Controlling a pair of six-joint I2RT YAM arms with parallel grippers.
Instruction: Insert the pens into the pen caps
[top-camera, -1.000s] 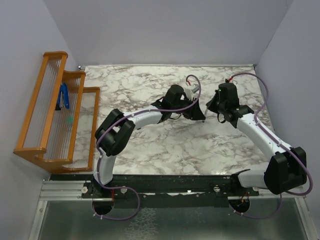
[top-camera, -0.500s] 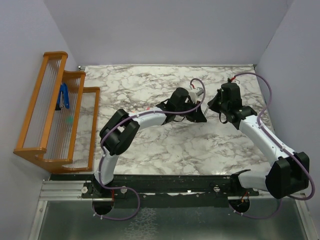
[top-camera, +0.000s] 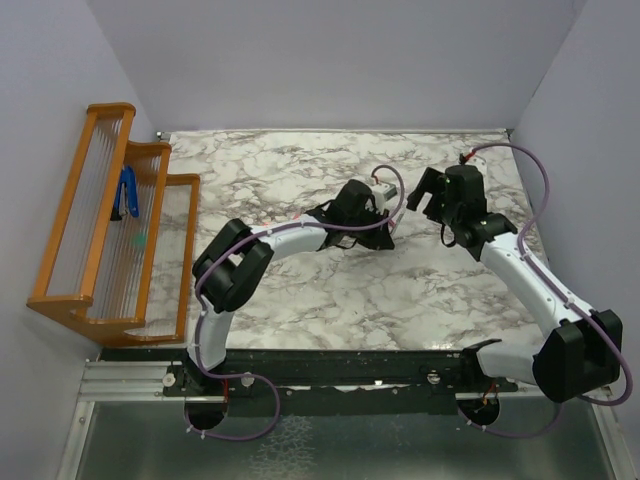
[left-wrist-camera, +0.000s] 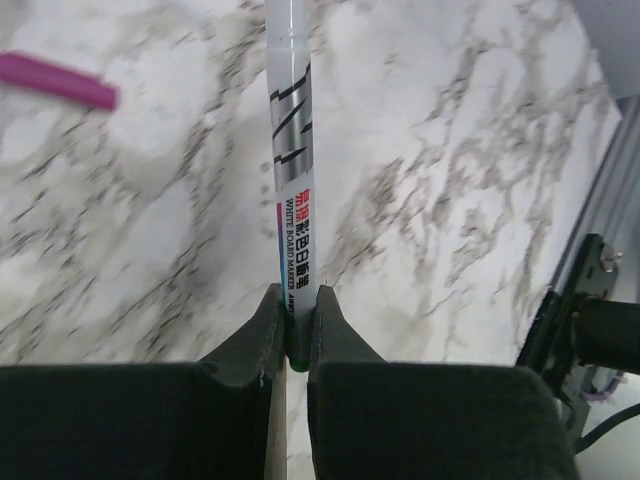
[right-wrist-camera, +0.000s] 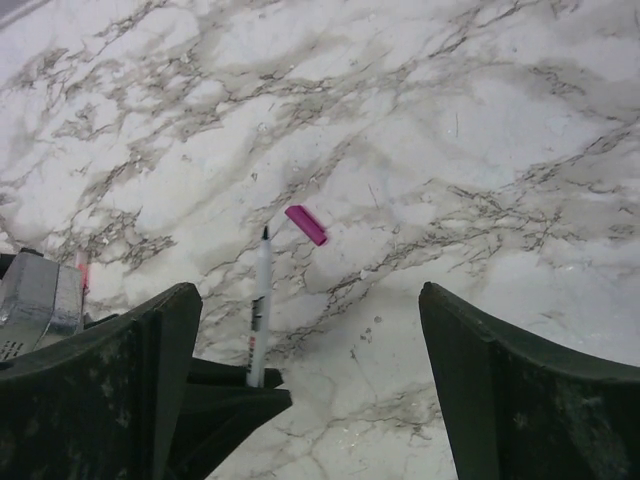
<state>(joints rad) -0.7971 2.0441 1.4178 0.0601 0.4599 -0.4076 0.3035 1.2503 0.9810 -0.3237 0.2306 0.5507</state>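
Note:
I should grab the magenta pen cap by its closed end (right-wrist-camera: 318, 237) with my right gripper. That leaves the pen cap's opening free for putting the pen in.
My left gripper (left-wrist-camera: 295, 300) is shut on the rear end of a thin white pen (left-wrist-camera: 288, 150) printed with black and red text. The pen points away from the jaws, low over the marble. In the right wrist view the same pen (right-wrist-camera: 258, 310) shows a bare black tip, and a magenta pen cap (right-wrist-camera: 306, 225) lies on the table just past that tip. This pen cap (left-wrist-camera: 55, 82) also shows at the upper left of the left wrist view. My right gripper (right-wrist-camera: 308, 290) stands wide open above the table with nothing between its fingers. In the top view the left gripper (top-camera: 385, 230) and the right gripper (top-camera: 427, 192) are close together. Another pen or cap, pinkish-red, shows at the left edge of the right wrist view.
A wooden rack (top-camera: 110, 220) stands at the table's left edge with a blue-handled tool (top-camera: 128, 193) in it. Grey walls close in the marble table (top-camera: 300, 290) at the back and on both sides.
My left gripper has shut on the pen. My right gripper, shut before, has opened wide and let go, drawing slightly back.

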